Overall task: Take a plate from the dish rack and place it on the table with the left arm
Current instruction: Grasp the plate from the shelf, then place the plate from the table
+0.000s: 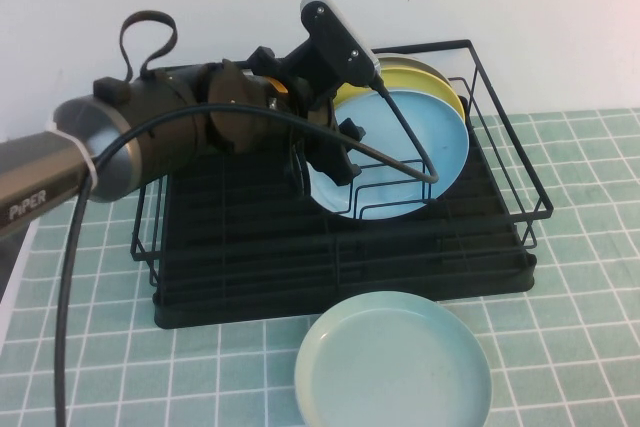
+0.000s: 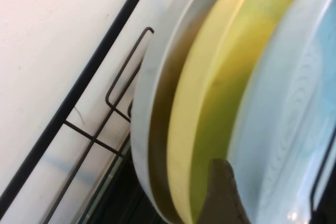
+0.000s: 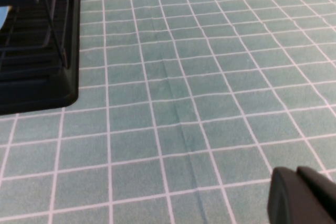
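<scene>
My left gripper grabs the sky-blue plate by its exposed side rim next. The yellow plate stands close behind, leaving a finger gap at the sky-blue plate's rim.
The sky-blue plate stands on edge in the black dish rack, in front of a yellow plate. The left arm reaches over the rack from the left. My left gripper is open and straddles the blue plate's left rim. In the left wrist view one of its fingers sits between the yellow plate and the back of the blue plate. My right gripper is shut and empty, low over the tiled table to the right of the rack. It is out of the high view.
A pale mint-green plate lies flat on the table just in front of the rack. A third, pale grey plate stands behind the yellow one. A white wall runs behind the rack. Bare tiles show right of the rack.
</scene>
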Action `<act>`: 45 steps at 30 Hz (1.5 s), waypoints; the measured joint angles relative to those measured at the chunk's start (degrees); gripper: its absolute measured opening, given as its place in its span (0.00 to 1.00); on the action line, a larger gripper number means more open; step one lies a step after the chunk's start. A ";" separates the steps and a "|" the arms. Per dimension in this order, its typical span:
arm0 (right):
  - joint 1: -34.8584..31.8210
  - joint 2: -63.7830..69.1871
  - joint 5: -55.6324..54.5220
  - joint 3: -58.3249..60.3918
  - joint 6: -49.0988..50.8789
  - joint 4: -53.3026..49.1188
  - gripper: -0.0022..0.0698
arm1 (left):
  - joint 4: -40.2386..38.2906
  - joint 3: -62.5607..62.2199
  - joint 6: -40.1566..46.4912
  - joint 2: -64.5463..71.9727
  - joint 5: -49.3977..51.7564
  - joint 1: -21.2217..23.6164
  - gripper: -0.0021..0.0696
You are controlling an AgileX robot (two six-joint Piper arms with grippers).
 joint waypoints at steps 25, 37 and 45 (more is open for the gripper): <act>0.00 0.00 0.00 0.00 0.00 0.00 0.03 | -0.95 -0.09 0.25 1.39 -4.21 -0.11 0.11; 0.00 0.00 0.00 0.00 0.00 0.00 0.03 | -0.61 -0.09 -6.01 -17.72 9.41 -0.21 0.11; 0.00 0.00 0.00 0.00 0.00 0.00 0.03 | -0.51 -0.12 -24.54 -27.33 28.67 -0.21 0.11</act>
